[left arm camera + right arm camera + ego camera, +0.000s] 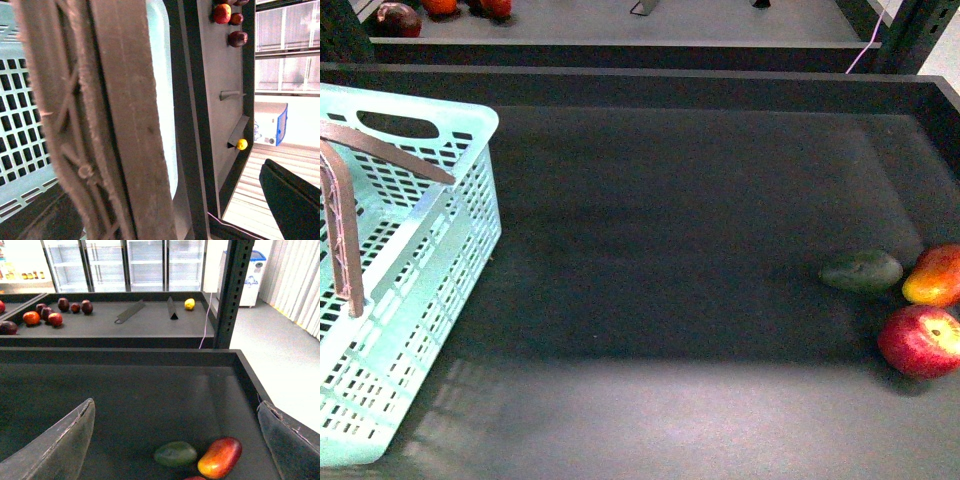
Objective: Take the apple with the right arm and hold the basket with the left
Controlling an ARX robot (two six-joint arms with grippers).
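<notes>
I need to grab the basket by its brown handle (345, 230) next with my left gripper, to hold the basket steady for the apple (920, 340).
The red apple (920, 340) lies at the tray's right edge, in front of the orange-red mango (935, 275) and the dark green avocado (862, 270). The turquoise basket (470, 200) stands at the left with its brown handle (345, 230) up. Neither gripper shows in the front view. My right gripper (175, 440) is open and empty above the fruit. Avocado (175, 454) and mango (220, 457) lie between its fingers (60, 445), and only a sliver of apple (195, 478) shows. My left gripper (170, 215) is open, with the basket's handle (110, 120) very close and the basket (20, 115) behind it.
The black tray has a raised back wall (640, 85) and a right wall near the fruit. A farther shelf (150, 325) holds several dark red fruits (45, 315) and a yellow one (189, 303). A dark upright post (232, 290) stands at the tray's far right corner.
</notes>
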